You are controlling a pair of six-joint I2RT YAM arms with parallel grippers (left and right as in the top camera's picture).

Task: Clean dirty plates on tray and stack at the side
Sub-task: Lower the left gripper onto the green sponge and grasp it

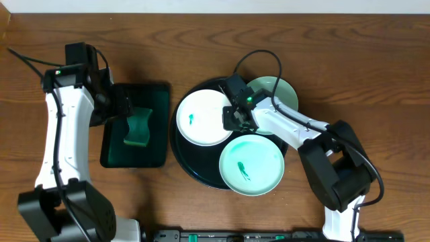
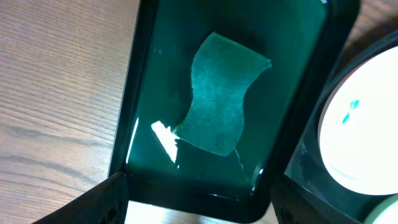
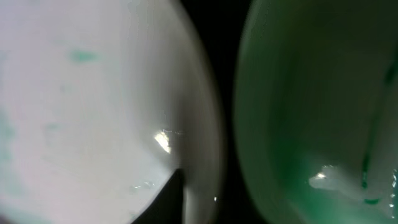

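Next, my left gripper grabs the green sponge from above across its narrow middle, which leaves its bottom free to clean the plates.
The round black tray holds a white plate with a green smear on its left half and a mint plate with a smear at the front. A second mint plate lies at the tray's back right. My right gripper is at the white plate's right edge. In the right wrist view it is shut on that plate's rim, with the mint plate beside it. My left gripper is open and empty above the sponge tray.
A rectangular dark tray with a green sponge lies left of the round tray. In the left wrist view the sponge lies mid-tray, with the white plate at right. Bare wood lies all around.
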